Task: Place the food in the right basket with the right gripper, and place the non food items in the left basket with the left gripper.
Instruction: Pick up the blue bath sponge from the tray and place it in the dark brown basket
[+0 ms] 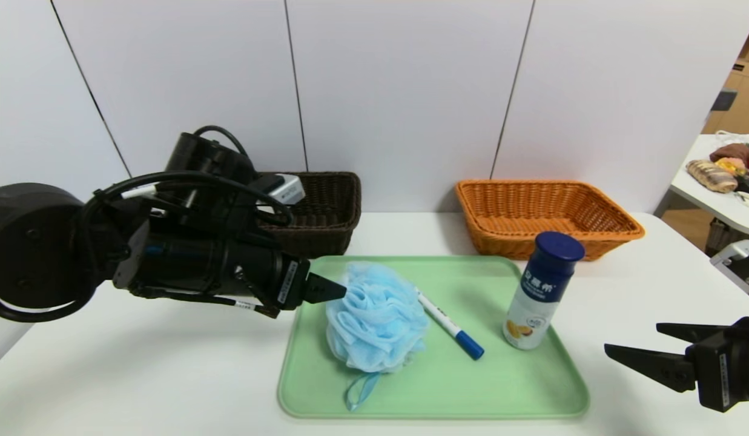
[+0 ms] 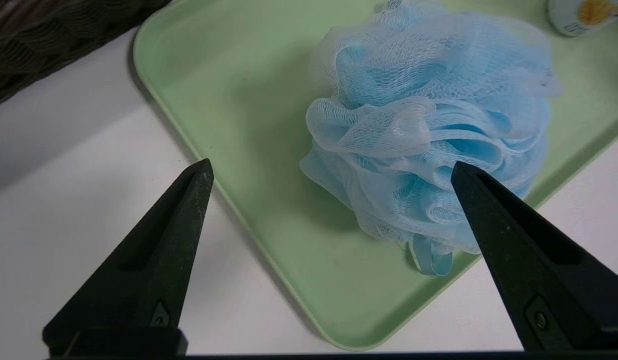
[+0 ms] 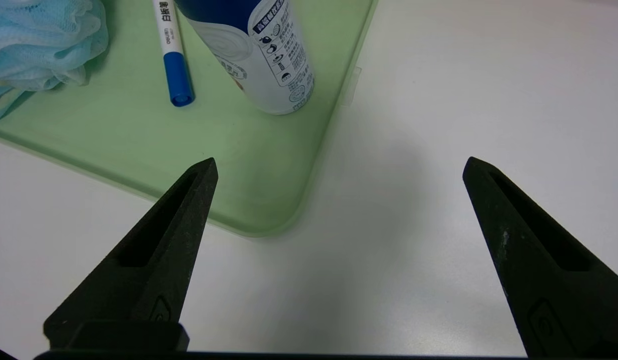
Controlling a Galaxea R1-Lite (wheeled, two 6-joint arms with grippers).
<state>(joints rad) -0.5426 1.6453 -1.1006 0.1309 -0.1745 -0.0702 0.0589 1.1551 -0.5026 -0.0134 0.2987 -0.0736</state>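
Note:
My left gripper grabs the bath sponge point(image 1: 375, 316) by its ruffled mesh folds next, to place it in the dark brown left basket point(image 1: 326, 209).
A fluffy light-blue bath sponge point(image 1: 375, 316) point(image 2: 428, 135) lies on the green tray point(image 1: 519, 387), with a white marker point(image 1: 449, 324) point(image 3: 171, 55) with a blue cap beside it. The blue-capped white drink bottle point(image 1: 537, 292) point(image 3: 259, 50) stands upright at the tray's right side. My left gripper point(image 1: 335, 289) point(image 2: 331, 167) is open at the sponge's left side, holding nothing. My right gripper point(image 1: 631, 340) point(image 3: 338, 165) is open above bare table, right of the tray's near corner. The dark brown left basket point(image 1: 326, 209) and the orange right basket point(image 1: 544, 212) stand at the back.
The white table point(image 1: 138, 375) extends around the tray. A wall of pale panels closes the back. A second table with food items point(image 1: 728, 166) stands at the far right.

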